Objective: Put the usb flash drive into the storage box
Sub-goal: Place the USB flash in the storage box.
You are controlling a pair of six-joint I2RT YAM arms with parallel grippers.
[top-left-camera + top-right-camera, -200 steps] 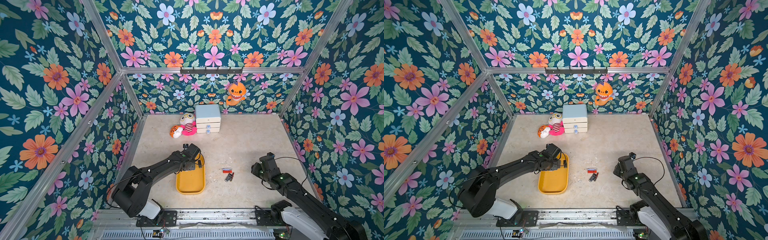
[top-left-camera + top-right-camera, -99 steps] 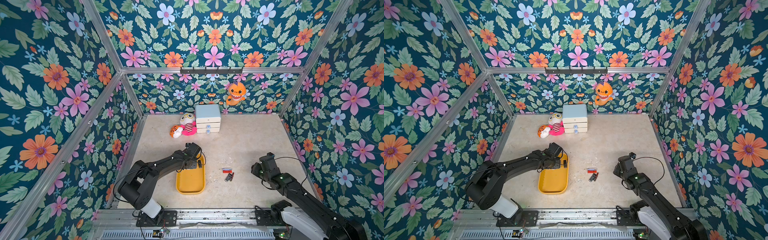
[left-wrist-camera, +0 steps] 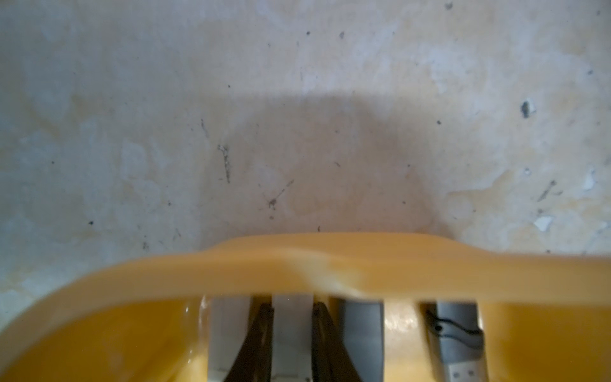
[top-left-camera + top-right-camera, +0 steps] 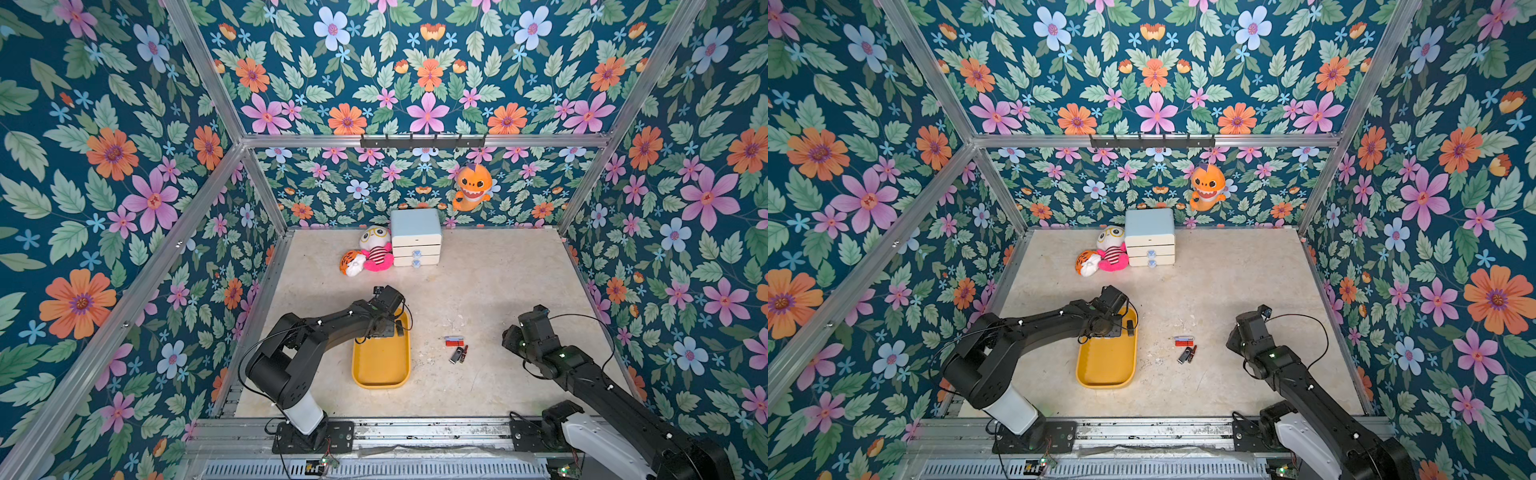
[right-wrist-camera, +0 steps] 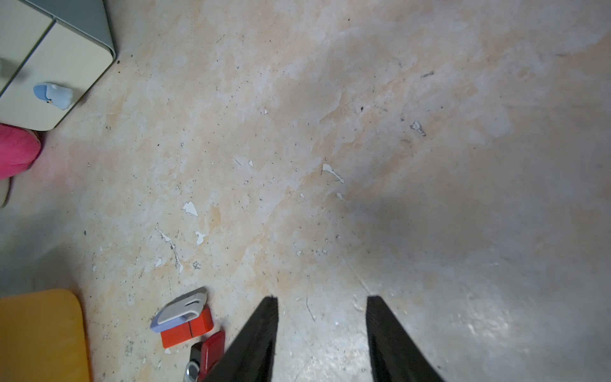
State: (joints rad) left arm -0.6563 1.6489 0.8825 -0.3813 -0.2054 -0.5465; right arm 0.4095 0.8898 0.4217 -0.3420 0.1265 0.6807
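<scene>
The white usb flash drive is low between neighbouring drives and would end inside the yellow storage box, so it is time for my left gripper to open.
The yellow storage box (image 4: 380, 365) (image 4: 1106, 361) lies left of the table's middle. My left gripper (image 4: 384, 328) (image 4: 1113, 328) reaches into its far end. In the left wrist view that gripper (image 3: 292, 311) is shut on a white usb flash drive (image 3: 292, 334) just inside the box's rim (image 3: 297, 268). A silver drive (image 3: 459, 347) lies beside it in the box. Several more drives (image 4: 455, 347) (image 4: 1185, 349) lie on the table right of the box: white-grey (image 5: 182, 309), orange (image 5: 186, 329), red (image 5: 211, 347). My right gripper (image 4: 509, 336) (image 5: 321, 297) hangs open to their right, empty.
A white three-drawer cabinet (image 4: 415, 237) stands at the back with two plush toys (image 4: 374, 253) to its left. An orange plush (image 4: 471, 187) hangs on the back wall. Flowered walls close in the table on three sides.
The left arm's elbow has folded up and moved nearer the box, while its gripper has stayed at the box's far end. The right arm has not moved.
</scene>
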